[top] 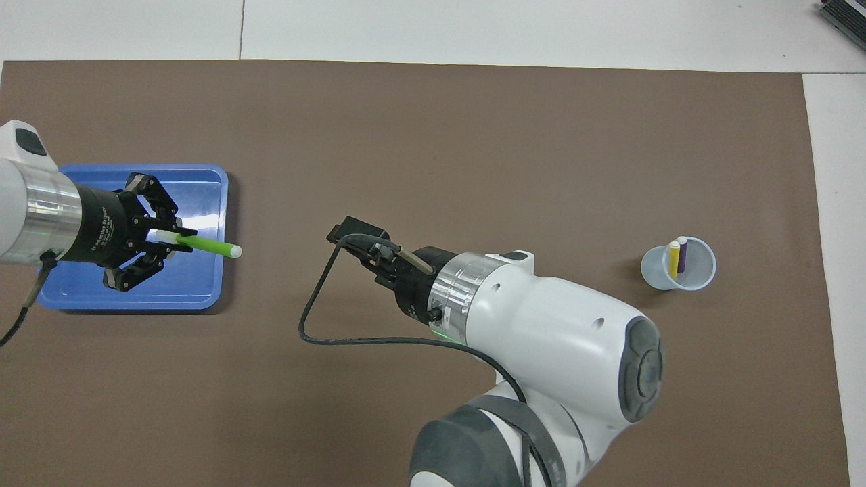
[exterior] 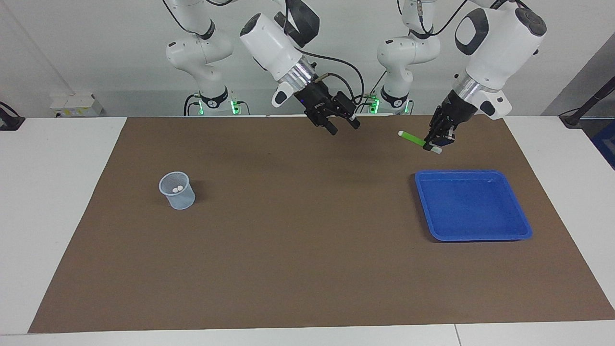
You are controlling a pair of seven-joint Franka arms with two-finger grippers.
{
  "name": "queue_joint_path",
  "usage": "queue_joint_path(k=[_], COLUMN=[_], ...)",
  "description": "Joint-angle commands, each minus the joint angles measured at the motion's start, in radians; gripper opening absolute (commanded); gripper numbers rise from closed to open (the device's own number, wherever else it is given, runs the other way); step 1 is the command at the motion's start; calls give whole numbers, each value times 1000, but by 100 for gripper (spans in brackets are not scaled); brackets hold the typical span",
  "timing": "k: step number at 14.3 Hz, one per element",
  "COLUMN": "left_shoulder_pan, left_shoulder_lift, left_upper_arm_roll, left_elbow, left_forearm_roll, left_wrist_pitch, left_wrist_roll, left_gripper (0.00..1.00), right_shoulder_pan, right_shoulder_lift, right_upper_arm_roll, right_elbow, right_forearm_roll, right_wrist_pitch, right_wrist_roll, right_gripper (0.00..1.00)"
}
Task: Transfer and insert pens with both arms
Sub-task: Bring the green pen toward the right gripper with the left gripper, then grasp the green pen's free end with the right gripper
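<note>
I need to grab the green pen [exterior: 412,138] by the pen's loose end with my right gripper next. My left gripper's fingers are already around the pen, and that end sticks out past them.
My left gripper [exterior: 433,142] is shut on the green pen [exterior: 412,138], which it holds about level in the air. Seen from above, the left gripper [top: 170,237] hangs over the blue tray [top: 203,299], and the green pen [top: 210,246] points its pale tip past the tray's rim toward the table's middle. My right gripper [exterior: 344,127] stands open and holds nothing, raised over the brown mat [exterior: 307,250] about mid-table. A yellow pen [top: 674,260] and a purple pen [top: 682,253] stand upright in the translucent cup [top: 700,274].
The blue tray [exterior: 473,236] has nothing in it and lies toward the left arm's end. The cup [exterior: 178,198] stands toward the right arm's end. White table borders the mat.
</note>
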Motion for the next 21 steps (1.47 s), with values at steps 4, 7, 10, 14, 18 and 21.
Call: queue_joint_path(k=[4, 7, 10, 14, 18, 21], left_shoulder_pan=[-57, -77, -81, -81, -84, -84], left_shoulder_lift=[-43, -43, -48, -59, -59, -59], left_upper_arm_roll=[7, 7, 7, 7, 7, 7], left_elbow=[-27, -27, -30, -35, -35, -35], left_forearm_roll=[-28, -37, -78, -94, -95, -95], left_wrist_pitch=[-20, -11, -6, -6, -8, -8], left_wrist_roll=[-160, -223, -228, -234, -234, -237], left_gripper=[0, 0, 0, 0, 0, 0], right_shoulder_pan=[40, 46, 86, 92, 109, 113], right_shoulder_lift=[46, 72, 79, 89, 111, 134], right_upper_arm_roll=[4, 4, 2, 2, 1, 1], right_elbow=[16, 77, 95, 96, 134, 171], right_forearm_roll=[20, 20, 17, 16, 2, 0], right_wrist_pitch=[95, 95, 95, 97, 99, 99], right_wrist_roll=[42, 60, 117, 126, 175, 181], right_gripper=[100, 100, 100, 100, 100, 100])
